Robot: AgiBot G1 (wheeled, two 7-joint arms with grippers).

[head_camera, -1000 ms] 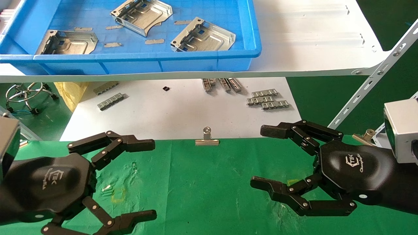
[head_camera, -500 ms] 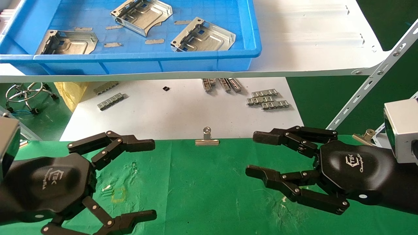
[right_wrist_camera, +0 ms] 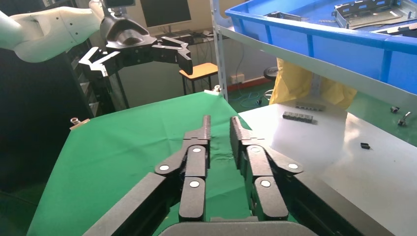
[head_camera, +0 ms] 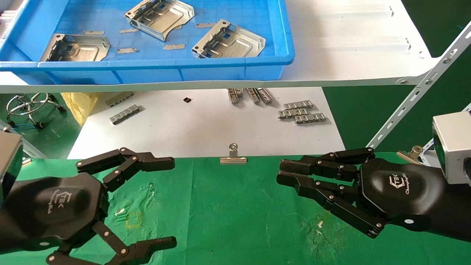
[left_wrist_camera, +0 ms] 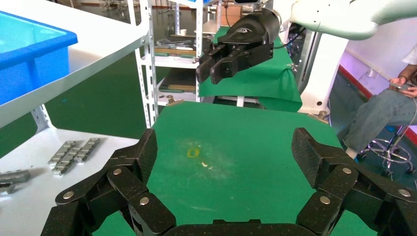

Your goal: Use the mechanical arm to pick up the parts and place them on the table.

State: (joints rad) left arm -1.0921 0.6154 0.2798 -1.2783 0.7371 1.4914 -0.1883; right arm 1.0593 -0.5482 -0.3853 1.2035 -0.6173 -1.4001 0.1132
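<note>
The robot's left gripper will grab the sheet-metal part's folded edge (head_camera: 142,9) next. Then it can move the part from the blue tray to the table.
Three silver sheet-metal parts (head_camera: 75,47) (head_camera: 160,16) (head_camera: 229,39) lie in a blue tray (head_camera: 147,65) on the white shelf at the back. Both black mechanical arm hands hover over the green table (head_camera: 228,209), well short of the tray. My left gripper (head_camera: 170,202) is at the near left, open wide with only cloth between its fingers (left_wrist_camera: 223,147). My right gripper (head_camera: 282,171) is at the right, its fingers drawn together with a narrow slit and nothing held (right_wrist_camera: 219,123).
A white shelf board (head_camera: 349,44) overhangs a white sheet (head_camera: 206,125) carrying ridged grey strips (head_camera: 301,111). A metal binder clip (head_camera: 233,156) sits at the cloth's far edge. A slanted perforated shelf brace (head_camera: 423,84) runs along the right.
The right gripper's fingers have closed from wide open to nearly touching, and the hand has stayed in place. The left gripper has not moved.
</note>
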